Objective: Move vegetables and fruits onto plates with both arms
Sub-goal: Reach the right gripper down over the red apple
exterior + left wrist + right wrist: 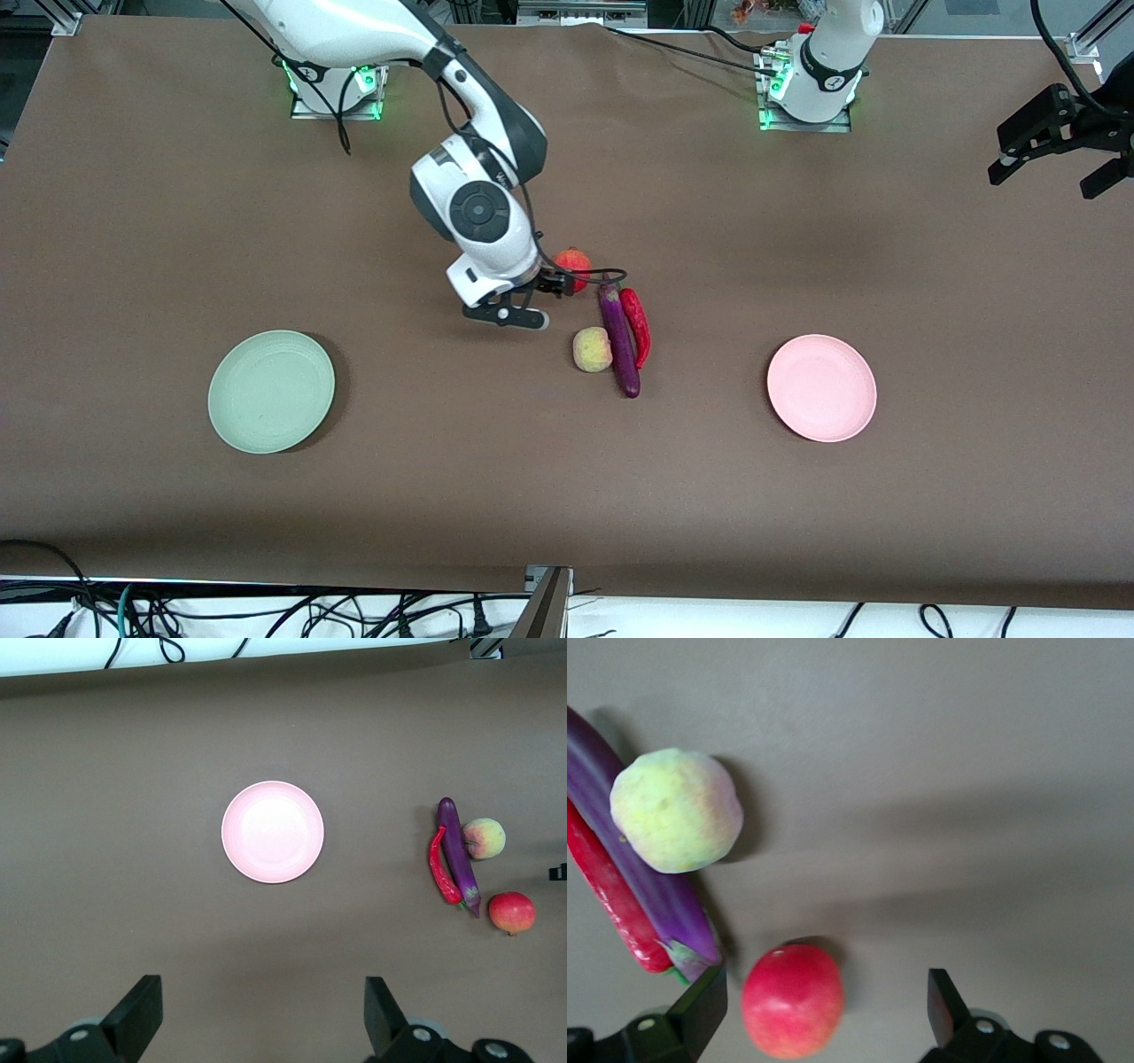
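Observation:
My right gripper grabs the round sides of the red pomegranate [574,262] next, to transfer it to the mint green plate [271,391].
My right gripper [556,283] is open, low over the red pomegranate [574,262]. In the right wrist view the pomegranate [793,1001] lies between my open gripper's [824,992] fingers, closer to one finger, not gripped. The yellow-green peach [592,349] [676,811], purple eggplant [619,341] [647,886] and red chili [637,324] [607,895] lie together, nearer the front camera than the pomegranate. The mint green plate [271,391] sits toward the right arm's end, the pink plate [821,387] [273,831] toward the left arm's end. My left gripper [1050,173] [261,1010] waits open and empty, high over the table's left-arm end.
Brown cloth covers the table [496,496]. The left wrist view also shows the eggplant [456,855], chili [440,868], peach [484,838] and pomegranate [512,912] in a cluster. Cables [266,611] hang past the table edge nearest the front camera.

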You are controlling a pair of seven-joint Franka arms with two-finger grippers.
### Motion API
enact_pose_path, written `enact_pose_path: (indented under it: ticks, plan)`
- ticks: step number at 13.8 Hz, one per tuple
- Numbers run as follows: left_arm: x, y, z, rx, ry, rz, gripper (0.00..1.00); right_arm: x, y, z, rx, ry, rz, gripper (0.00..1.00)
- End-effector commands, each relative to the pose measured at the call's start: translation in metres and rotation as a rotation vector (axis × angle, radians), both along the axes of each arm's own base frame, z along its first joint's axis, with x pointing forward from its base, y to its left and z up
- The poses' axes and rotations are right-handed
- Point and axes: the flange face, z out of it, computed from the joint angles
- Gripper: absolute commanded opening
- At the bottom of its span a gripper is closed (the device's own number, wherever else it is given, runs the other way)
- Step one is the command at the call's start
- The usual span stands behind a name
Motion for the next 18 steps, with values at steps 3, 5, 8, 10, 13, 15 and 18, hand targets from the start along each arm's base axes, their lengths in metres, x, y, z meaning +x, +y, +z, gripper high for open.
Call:
enact_pose_path:
  ticks: [3, 5, 8, 10, 13, 15, 18]
  plan:
    - [-0.002, 0.011, -0.004, -0.003, 0.029, 0.008, 1.0, -0.012, 0.028, -0.022, 0.029, -0.01, -0.067, 1.0]
    - [0.0, 0.012, -0.006, -0.004, 0.029, 0.008, 1.0, -0.023, 0.043, -0.037, 0.042, -0.019, -0.083, 1.0]
    - [0.004, 0.018, -0.014, -0.006, 0.045, 0.018, 1.0, -0.034, 0.053, -0.047, 0.035, -0.02, -0.059, 1.0]
    - [0.004, 0.019, -0.011, -0.007, 0.038, 0.02, 1.0, -0.042, 0.059, -0.057, 0.022, -0.015, -0.037, 1.0]
    - [0.004, 0.016, -0.012, -0.007, 0.041, 0.016, 1.0, -0.046, 0.06, -0.068, 0.0, -0.019, -0.01, 1.0]
    - [0.004, 0.016, -0.012, -0.012, 0.041, 0.016, 1.0, -0.049, 0.063, -0.071, -0.011, -0.027, 0.008, 1.0]
    - [0.004, 0.015, -0.015, -0.012, 0.049, 0.016, 1.0, -0.049, 0.062, -0.073, -0.034, -0.052, 0.041, 1.0]
